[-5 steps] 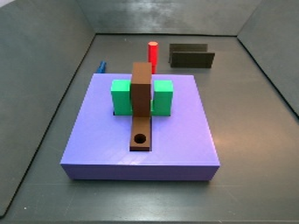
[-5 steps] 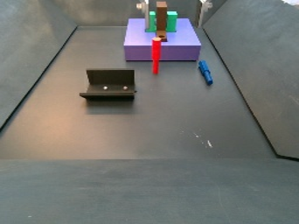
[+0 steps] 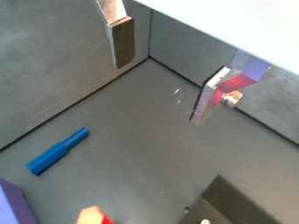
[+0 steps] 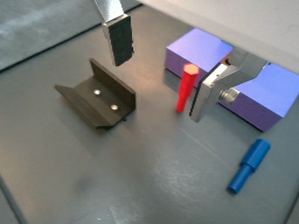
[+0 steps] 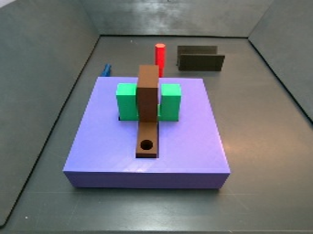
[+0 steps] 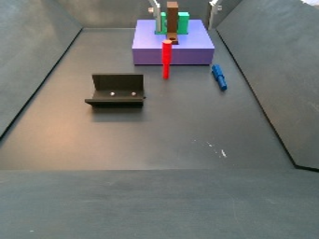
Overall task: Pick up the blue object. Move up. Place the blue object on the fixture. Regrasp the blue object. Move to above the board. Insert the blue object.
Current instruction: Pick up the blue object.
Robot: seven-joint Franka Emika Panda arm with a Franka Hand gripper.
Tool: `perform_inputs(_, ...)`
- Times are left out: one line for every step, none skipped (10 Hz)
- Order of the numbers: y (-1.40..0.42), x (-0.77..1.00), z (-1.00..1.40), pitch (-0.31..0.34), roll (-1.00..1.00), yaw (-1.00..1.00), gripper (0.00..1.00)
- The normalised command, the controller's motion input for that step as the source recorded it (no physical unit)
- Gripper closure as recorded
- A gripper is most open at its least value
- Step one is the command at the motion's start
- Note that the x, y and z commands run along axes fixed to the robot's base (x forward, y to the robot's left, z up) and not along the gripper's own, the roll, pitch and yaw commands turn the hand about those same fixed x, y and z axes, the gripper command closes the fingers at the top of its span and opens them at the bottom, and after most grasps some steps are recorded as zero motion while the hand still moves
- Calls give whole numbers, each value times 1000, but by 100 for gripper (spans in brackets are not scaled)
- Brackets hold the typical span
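I need to set the blue peg on the fixture for regrasping, so next my gripper should grab the peg by its thicker end (image 3: 48, 157).
The blue object is a short blue peg lying flat on the dark floor (image 3: 59, 150) (image 4: 247, 164), beside the board's side (image 5: 106, 69) (image 6: 219, 76). The fixture (image 4: 100, 94) (image 5: 200, 59) (image 6: 116, 91) stands apart from the board. The board is a lavender slab (image 5: 146, 137) (image 6: 193, 54) (image 4: 198, 52). My gripper (image 3: 165, 70) (image 4: 163, 66) hangs well above the floor, open, with nothing between its fingers (image 3: 122, 42). It is clear of the blue peg, which lies off to one side of the fingers.
A red peg (image 4: 184, 90) (image 5: 159, 53) (image 6: 167, 58) stands upright on the floor just off the board's edge. On the board sit a green block (image 5: 126, 101) and a brown strip (image 5: 148, 96) with a round hole (image 5: 148, 144). Grey walls enclose the floor.
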Motion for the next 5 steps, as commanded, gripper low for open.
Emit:
perform_inputs(-77, -866, -297, -159, 0, -137, 0)
perform_inputs(-80, -849, -280, -187, 0, -114, 0)
perform_inputs(-277, -714, -277, -210, 0, -46, 0)
perform_inputs(-489, -520, -343, -239, 7, 0, 0)
perform_inputs(-589, -440, -431, -260, 33, 0, 0)
